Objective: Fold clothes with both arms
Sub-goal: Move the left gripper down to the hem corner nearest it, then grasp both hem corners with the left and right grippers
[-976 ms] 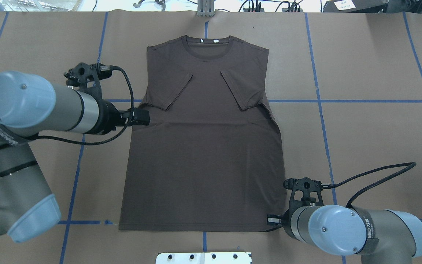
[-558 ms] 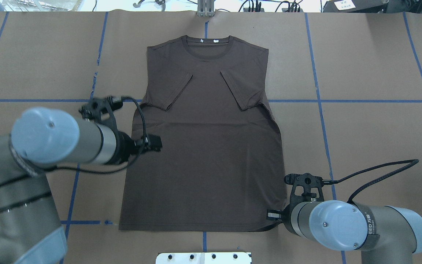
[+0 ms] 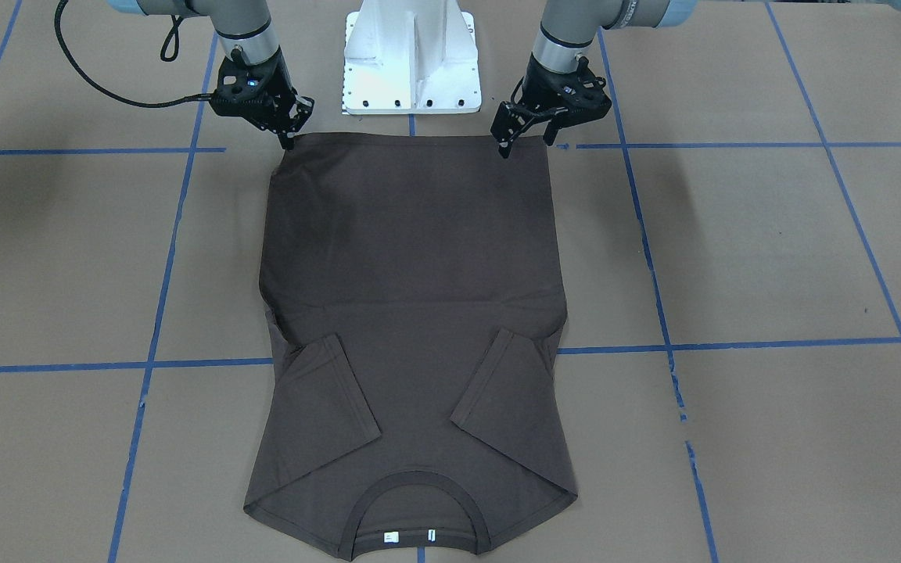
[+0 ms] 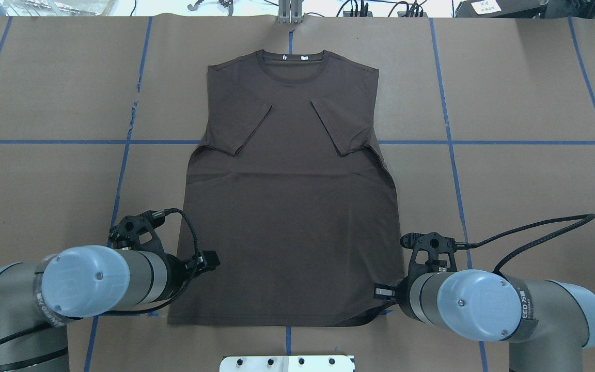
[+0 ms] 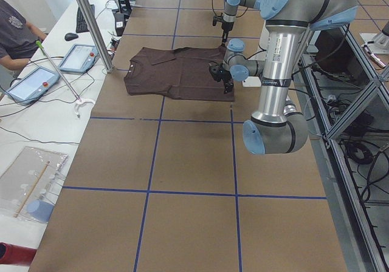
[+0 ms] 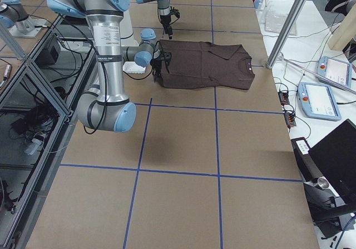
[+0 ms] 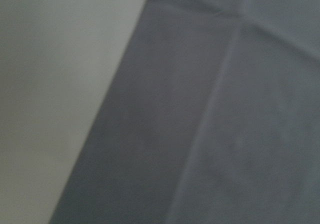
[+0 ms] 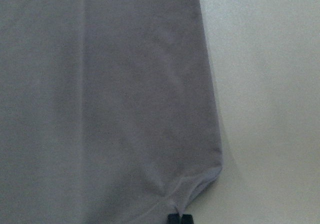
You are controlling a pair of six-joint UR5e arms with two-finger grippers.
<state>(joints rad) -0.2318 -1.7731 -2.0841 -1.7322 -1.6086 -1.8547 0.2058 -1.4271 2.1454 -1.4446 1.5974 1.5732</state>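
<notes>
The robot needs to fold the shirt, so its left gripper should next grab the shirt by the open hem corner point(image 3: 541, 141), where the edge of the cloth is free.
The dark brown T-shirt point(image 3: 411, 258) lies flat on the brown paper table point(image 4: 509, 181). Both sleeves are folded in and the collar point(image 4: 291, 57) is at the far side. My right gripper point(image 3: 289, 139) is at the near hem corner on my right point(image 4: 380, 299). The right wrist view shows its fingertips point(image 8: 179, 219) shut on puckered hem cloth. My left gripper point(image 3: 525, 141) hangs open over the other near hem corner point(image 4: 209, 260). The left wrist view shows only blurred shirt cloth point(image 7: 225, 134) and table.
The white pedestal base point(image 3: 411, 62) stands just behind the hem, between the arms. Blue tape lines point(image 4: 483, 142) cross the table. A metal pole point(image 5: 91, 23) and operators' tablets point(image 5: 79, 56) stand beyond the collar end.
My left arm has moved from the sleeve level back along the shirt's left edge to the near hem corner. My right gripper has moved a little toward the collar, and the hem corner there has curled up slightly.
</notes>
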